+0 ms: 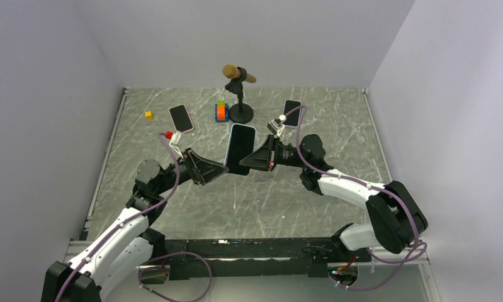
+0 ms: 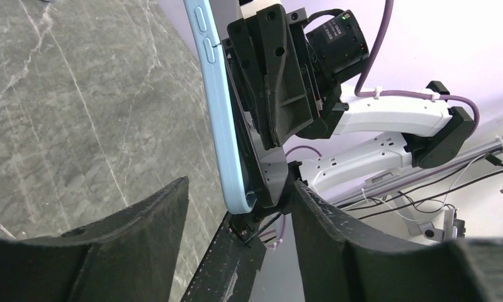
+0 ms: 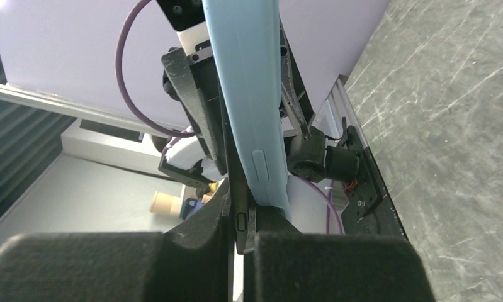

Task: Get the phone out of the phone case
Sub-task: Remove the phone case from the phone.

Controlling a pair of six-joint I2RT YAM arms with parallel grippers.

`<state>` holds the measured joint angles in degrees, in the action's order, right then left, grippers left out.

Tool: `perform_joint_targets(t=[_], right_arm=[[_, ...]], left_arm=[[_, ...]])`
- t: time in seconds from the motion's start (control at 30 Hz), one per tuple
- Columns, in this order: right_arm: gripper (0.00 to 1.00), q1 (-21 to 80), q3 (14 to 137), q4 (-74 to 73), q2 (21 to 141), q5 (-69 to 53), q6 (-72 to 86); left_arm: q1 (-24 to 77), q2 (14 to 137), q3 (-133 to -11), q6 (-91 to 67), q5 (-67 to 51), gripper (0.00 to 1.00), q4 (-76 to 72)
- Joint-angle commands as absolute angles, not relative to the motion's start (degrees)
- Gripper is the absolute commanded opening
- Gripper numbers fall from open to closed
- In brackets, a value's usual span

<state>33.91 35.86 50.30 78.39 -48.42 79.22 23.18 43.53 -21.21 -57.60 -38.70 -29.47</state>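
Note:
I should next grab the light blue case by its buttoned side edge [image 1: 228,153] [image 2: 231,179] with my left gripper, so the dark phone stays free to slip from the case.
A phone with a dark screen in a light blue case [image 1: 240,148] is held in the air over the middle of the table. My right gripper [image 1: 263,157] is shut on its right edge. In the right wrist view the fingers [image 3: 239,214] pinch the phone's dark edge [image 3: 241,220], and the blue case [image 3: 248,94] stands slightly off it on the right. My left gripper [image 1: 222,168] is open at the phone's lower left. In the left wrist view its fingers [image 2: 239,189] stand wide apart on either side of the case's lower corner [image 2: 226,126], not touching it.
A microphone on a round stand [image 1: 239,75] is at the back centre, with an orange and green block [image 1: 221,112] beside it. A pink-cased phone [image 1: 181,117] and a yellow cube [image 1: 148,114] lie at the back left. A black phone [image 1: 291,113] lies at the back right.

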Motion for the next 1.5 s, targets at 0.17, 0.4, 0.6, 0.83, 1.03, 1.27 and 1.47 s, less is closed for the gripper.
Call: perform_joint_targets(t=[0.17, 0.4, 0.6, 0.83, 1.03, 1.27, 1.47], right_arm=[[0.0, 33.72, 37.04, 57.98, 75.35, -49.33, 81.81], [0.0, 33.52, 37.2, 59.08, 75.4, -49.99, 82.52], [0.0, 33.57, 37.31, 59.0, 75.08, -50.52, 82.58], [0.0, 33.54, 37.37, 59.2, 75.4, -50.88, 82.55], [0.0, 33.96, 37.75, 59.31, 75.73, -51.86, 82.32], [0.0, 34.32, 36.73, 57.83, 75.36, -52.21, 80.66], [0.0, 34.52, 36.34, 57.01, 75.79, -52.71, 79.42]], left_arm=[[23.35, 42.89, -18.44, -56.82, -41.01, 0.52, -37.81], [23.33, 41.34, -15.78, -58.64, -41.85, 0.69, -41.45], [23.38, 42.15, -17.42, -57.13, -42.09, 0.65, -38.84], [23.47, 45.1, -18.83, -58.46, -41.77, 0.68, -40.93], [23.55, 49.6, -21.35, -58.89, -41.96, 0.63, -41.49], [23.55, 52.47, -25.21, -57.31, -42.13, 0.49, -39.11], [24.26, 56.7, -27.82, -58.53, -45.29, 0.37, -41.61]])
